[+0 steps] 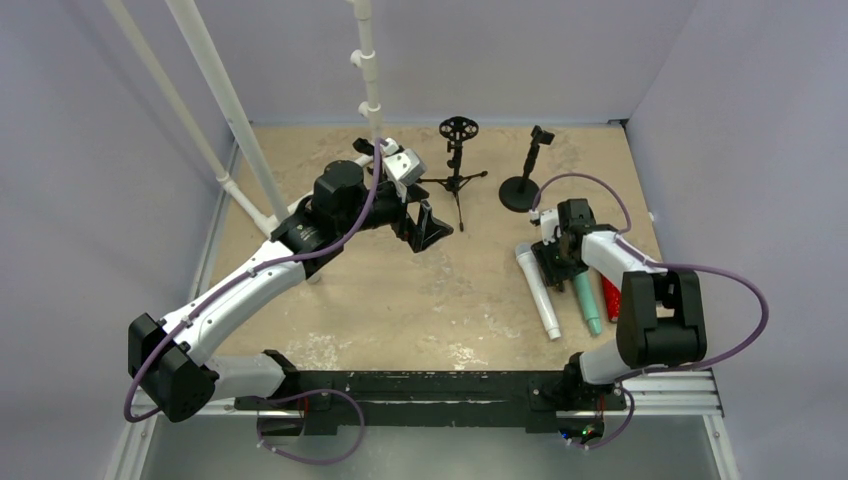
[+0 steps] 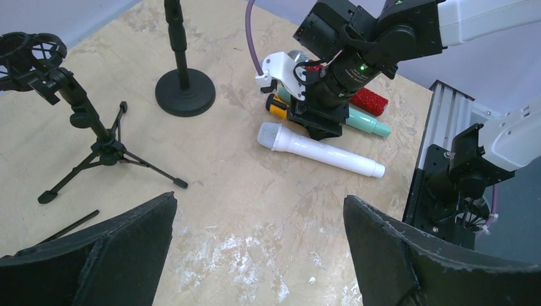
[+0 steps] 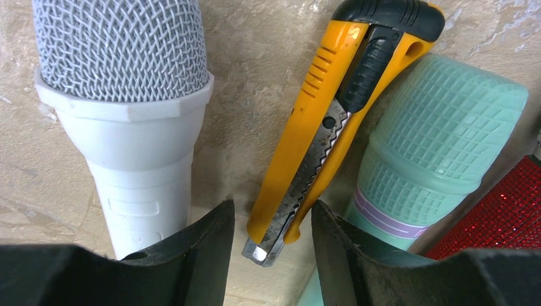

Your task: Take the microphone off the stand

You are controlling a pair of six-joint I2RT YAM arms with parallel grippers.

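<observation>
I would leave the knife on the table if I lifted my right gripper now, because its fingers are apart around the tip of the yellow utility knife.
Both stands hold no microphone: the tripod stand has a bare shock mount, and the round-base stand has a bare clip. A white microphone, a teal one and a red glitter one lie on the table. My right gripper is open low over them, its fingers straddling the tip of a yellow utility knife without touching it. My left gripper is open and empty above the table, near the tripod.
White pipe posts stand at the back left and a third at the back middle, close to my left arm. The tripod's legs spread just ahead of my left fingers. A black rail runs along the near edge.
</observation>
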